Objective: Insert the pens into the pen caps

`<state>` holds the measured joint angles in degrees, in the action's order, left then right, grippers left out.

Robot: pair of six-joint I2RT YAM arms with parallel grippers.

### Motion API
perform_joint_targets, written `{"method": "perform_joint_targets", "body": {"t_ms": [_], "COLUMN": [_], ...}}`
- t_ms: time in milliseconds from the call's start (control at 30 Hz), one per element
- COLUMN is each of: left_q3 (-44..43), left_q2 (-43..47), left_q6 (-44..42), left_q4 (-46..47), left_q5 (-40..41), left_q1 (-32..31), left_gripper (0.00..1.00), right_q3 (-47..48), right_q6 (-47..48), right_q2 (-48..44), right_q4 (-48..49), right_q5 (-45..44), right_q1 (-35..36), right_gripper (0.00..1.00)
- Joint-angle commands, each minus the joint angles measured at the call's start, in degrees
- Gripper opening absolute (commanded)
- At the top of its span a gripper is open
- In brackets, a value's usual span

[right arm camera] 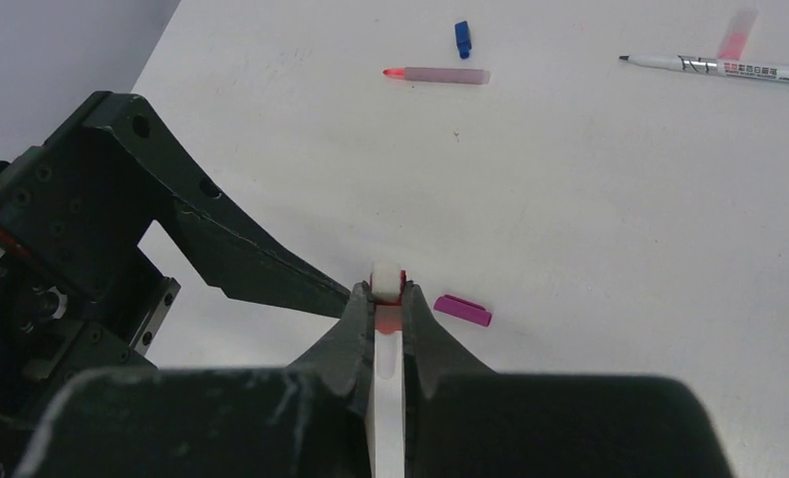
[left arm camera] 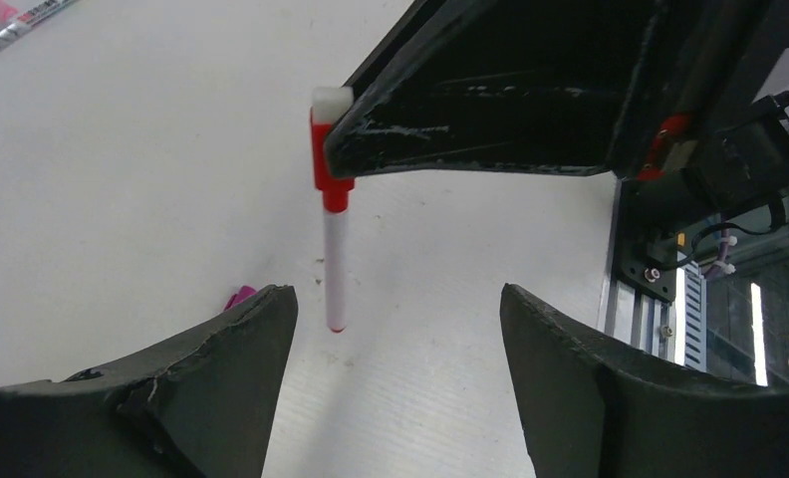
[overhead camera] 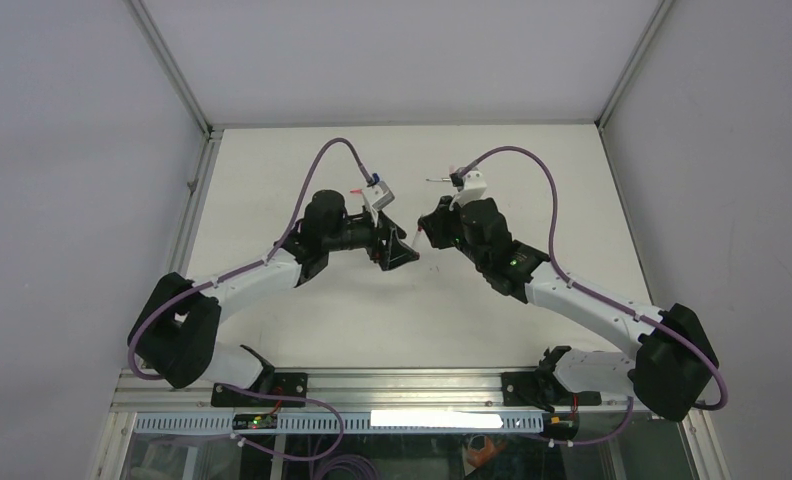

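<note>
My left gripper is going to grab the white pen next at the barrel's free tip [left arm camera: 336, 317], opposite the red cap [left arm camera: 323, 149], so that it can take the capped pen from my right gripper and lay it down on the left side of the table.
My right gripper [right arm camera: 387, 295] is shut on a white pen [left arm camera: 335, 269] at its red cap [left arm camera: 323, 149], above the table's middle [overhead camera: 424, 238]. The pen's barrel points at my left gripper [left arm camera: 398, 299], which is open and empty, its jaws wide apart on either side of the barrel's tip [overhead camera: 404, 250]. A magenta cap [right arm camera: 462, 310] lies on the table just beside the grippers; it also shows in the left wrist view [left arm camera: 239, 296]. Farther back lie a blue cap [right arm camera: 462, 38], a pink pen [right arm camera: 435, 75], a white pen with a black tip [right arm camera: 729, 68] and a pale pink cap [right arm camera: 737, 32].
The white table [overhead camera: 372, 320] has a metal rail along its near edge [overhead camera: 392, 385] and grey walls on three sides. The loose pens and caps lie behind the grippers, near the back [overhead camera: 372, 182].
</note>
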<state>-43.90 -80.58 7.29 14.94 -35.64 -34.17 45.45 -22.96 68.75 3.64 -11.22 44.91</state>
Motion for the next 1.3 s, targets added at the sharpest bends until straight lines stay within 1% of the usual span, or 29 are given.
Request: {"method": "perform_joint_targets", "body": {"t_ms": [0,267,300,400,433,467,500,567,700,900,1067,1200,1267], "left_q3": [-0.8,-2.2,-2.3,-2.5,-2.6,-2.8,-3.0,-3.8,-4.4,-4.4,-8.2,-9.7,-10.7], "left_q2": [-1.4,-6.9,-7.4,-8.5,-8.8,-9.2,-9.6,-10.3,-10.7,-7.2,-6.6,-6.0,-5.5], "left_q6": [0.1,-0.5,-0.6,-0.5,-0.4,-0.4,-0.3,0.5,0.8,-2.7,-5.4,-6.8,-8.8], "left_q4": [8.2,8.7,8.8,9.4,9.6,9.8,9.8,9.7,9.2,6.4,1.4,0.8,0.2], "left_q5": [0.3,3.0,3.3,3.4,3.3,3.1,2.8,2.9,3.0,2.7,4.0,5.9,6.8], "left_q1": [-2.0,-2.9,-2.9,-2.9,-2.9,-2.9,-2.9,-2.9,-2.9,-2.9,-2.8,-2.8,-2.8], "left_gripper": [0.77,0.74,0.72,0.61,0.56,0.47,0.34,0.00,0.00,0.00,0.00,0.00,0.00], "right_q3": [2.7,2.6,2.6,2.7,2.6,2.6,2.5,2.4,1.9,0.4,-1.4,-2.9,-3.7], "right_q6": [-0.5,-0.9,-0.9,-1.2,-1.3,-1.5,-1.7,-2.1,-2.7,-4.0,-5.7,-6.6,-7.3], "right_q2": [-0.8,-2.5,-2.7,-2.8,-2.7,-2.6,-2.6,-2.4,-1.9,-1.0,0.6,2.0,2.7], "right_q4": [3.1,2.8,2.8,2.8,2.8,2.9,2.9,3.0,3.1,3.7,4.3,4.3,4.0], "right_q5": [1.0,1.1,1.2,1.8,2.0,2.1,2.3,2.6,2.9,3.4,4.6,4.1,4.1], "right_q1": [-0.1,-0.1,-0.1,-0.1,-0.1,-0.2,-0.1,-0.1,-0.1,-0.1,0.4,2.1,2.7], "right_gripper": [0.00,0.00,0.00,0.00,0.00,0.00,0.00,0.00,0.00,0.00,0.00,0.00,0.00]}}
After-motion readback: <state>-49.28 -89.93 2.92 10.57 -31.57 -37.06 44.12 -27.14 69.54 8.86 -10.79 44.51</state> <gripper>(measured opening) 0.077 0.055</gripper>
